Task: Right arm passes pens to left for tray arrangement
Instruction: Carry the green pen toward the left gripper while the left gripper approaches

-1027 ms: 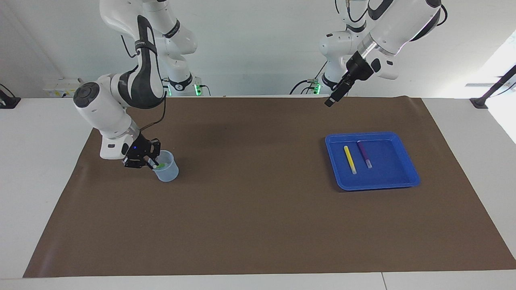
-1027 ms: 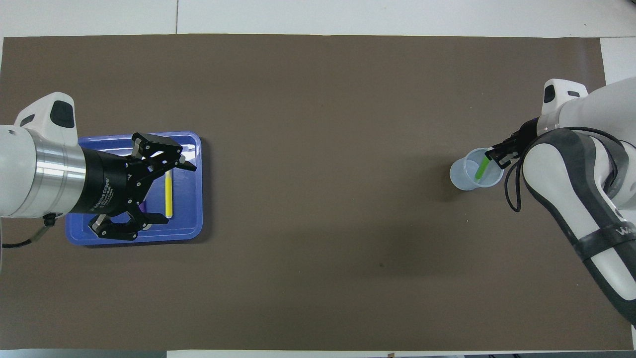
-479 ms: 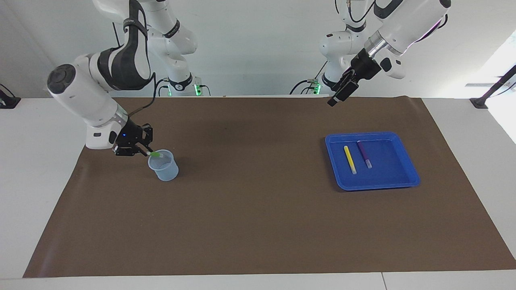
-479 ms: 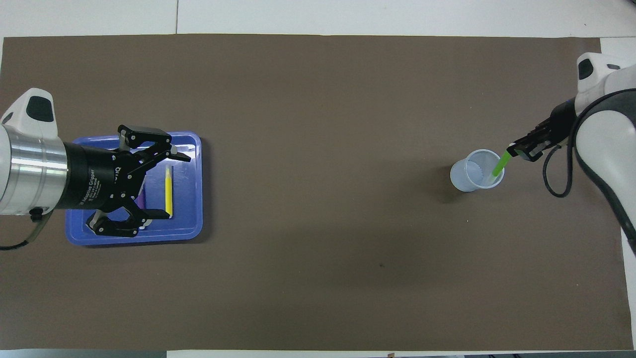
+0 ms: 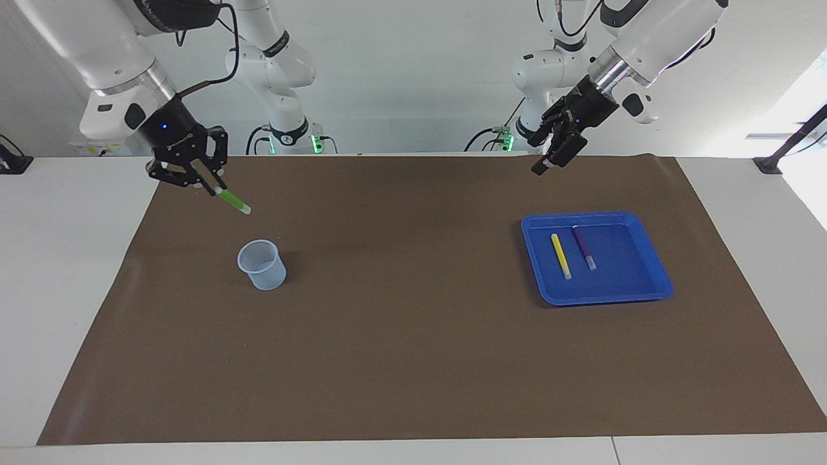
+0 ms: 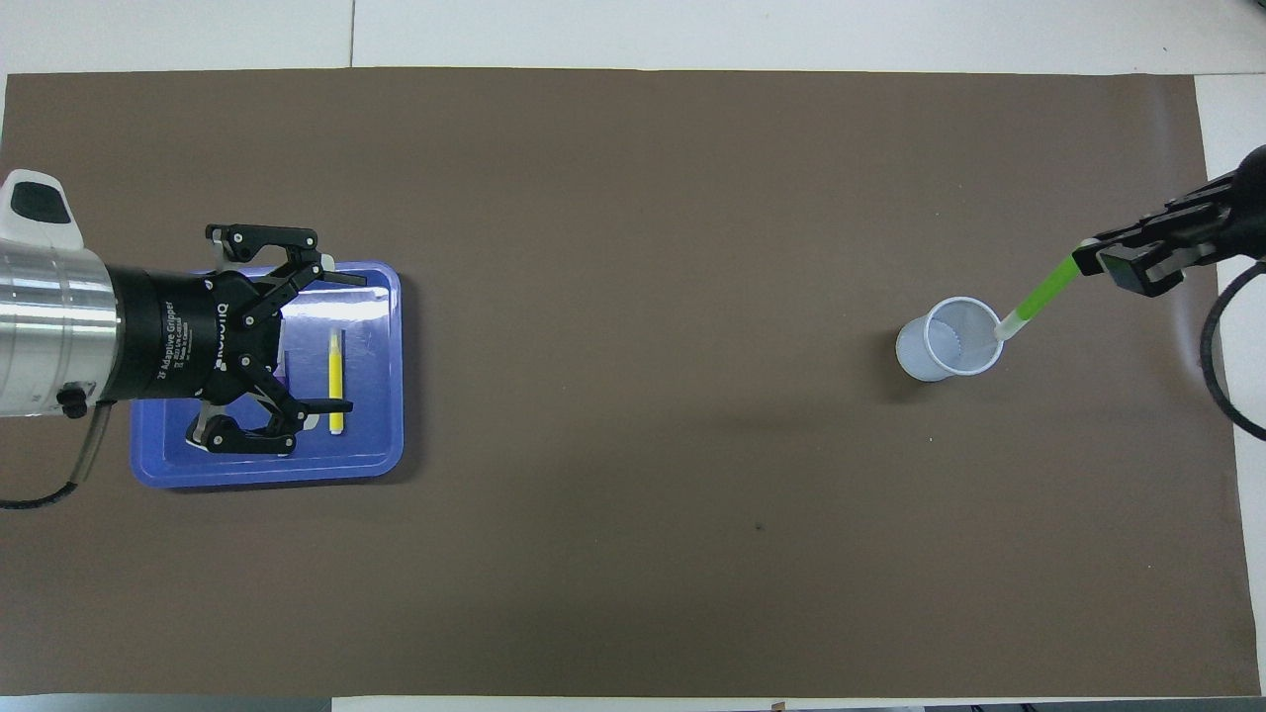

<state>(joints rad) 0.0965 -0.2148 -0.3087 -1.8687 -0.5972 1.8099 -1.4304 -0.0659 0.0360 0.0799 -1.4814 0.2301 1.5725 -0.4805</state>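
Observation:
My right gripper's fingers cover the upper end of the green pen. My left gripper grabs the pen by its free end with the cap (image 6: 1013,321) next.
My right gripper (image 5: 205,181) (image 6: 1100,263) is up in the air, shut on the upper end of the green pen (image 5: 232,201) (image 6: 1043,292). The pen slants down with its pale cap lowest, clear above the translucent cup (image 5: 261,265) (image 6: 948,339). The yellow pen (image 5: 561,256) (image 6: 335,381) and the purple pen (image 5: 584,247) lie side by side in the blue tray (image 5: 646,287) (image 6: 388,435). My left gripper (image 5: 549,165) (image 6: 342,343) hangs open and empty, high over the tray. In the overhead view it hides most of the purple pen.
A brown mat (image 5: 413,361) covers most of the white table. The cup stands on it toward the right arm's end and the tray toward the left arm's end, with bare mat between them.
The right gripper has lifted the green pen out of the cup and risen well above it. The left gripper has drawn back a little over the tray, still open.

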